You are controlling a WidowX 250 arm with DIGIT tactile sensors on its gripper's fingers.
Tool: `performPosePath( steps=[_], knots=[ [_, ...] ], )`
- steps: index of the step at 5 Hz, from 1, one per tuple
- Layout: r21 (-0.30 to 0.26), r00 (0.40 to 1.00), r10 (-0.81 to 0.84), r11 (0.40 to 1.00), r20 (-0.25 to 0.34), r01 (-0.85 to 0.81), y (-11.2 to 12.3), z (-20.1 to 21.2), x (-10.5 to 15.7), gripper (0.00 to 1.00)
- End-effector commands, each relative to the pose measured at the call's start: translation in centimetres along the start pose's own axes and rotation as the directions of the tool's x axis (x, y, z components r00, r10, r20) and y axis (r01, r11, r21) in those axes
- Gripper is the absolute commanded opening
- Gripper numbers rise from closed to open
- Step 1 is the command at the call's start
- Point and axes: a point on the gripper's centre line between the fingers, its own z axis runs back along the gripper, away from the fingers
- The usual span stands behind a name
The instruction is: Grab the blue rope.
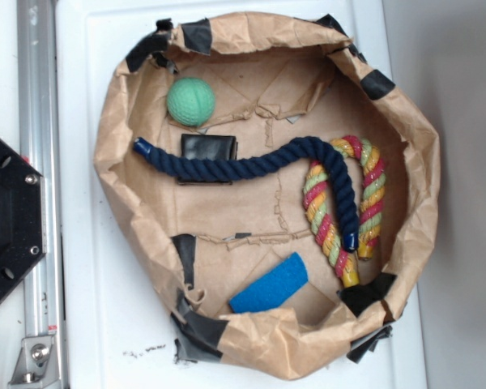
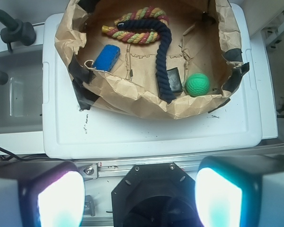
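Note:
My gripper will next grab the blue rope by its twisted middle part (image 1: 255,166), so that it can lift the rope from beside the multicoloured rope (image 1: 373,194).
The blue rope (image 1: 263,162) is a thick dark navy twist lying across the floor of a brown paper nest (image 1: 113,146). One shiny blue end sits at the left, the other drops at the right beside the multicoloured rope. The wrist view shows the blue rope (image 2: 164,52) running up from the near rim. My gripper (image 2: 139,197) hangs far back over the black robot base, well short of the nest, open with a wide gap and nothing between its fingers (image 2: 61,198). The gripper is out of the exterior view.
A red-yellow-green rope (image 1: 340,203) loops at the right, under the blue rope's end. A green ball (image 1: 191,101), a black block (image 1: 209,148) and a blue sponge (image 1: 269,284) also lie in the nest. The black robot base (image 1: 8,219) and a metal rail (image 1: 36,97) stand at the left.

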Motion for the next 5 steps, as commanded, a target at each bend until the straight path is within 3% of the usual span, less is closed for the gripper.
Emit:
performPosePath(
  steps=[1, 2, 4, 5],
  knots=[
    [0.000, 1.000, 0.000, 1.000, 0.000, 0.000, 0.0, 0.0, 0.0, 1.00],
    [-0.039, 1.000, -0.013, 0.999, 0.025, 0.014, 0.9, -3.4, 4.7, 1.00],
    [-0.036, 0.998, -0.061, 0.997, -0.009, 0.061, 1.1, -12.6, 13.0, 1.00],
    [-0.006, 0.996, -0.062, 0.998, -0.069, 0.061, 2.7, -16.5, 13.9, 1.00]
  ],
)
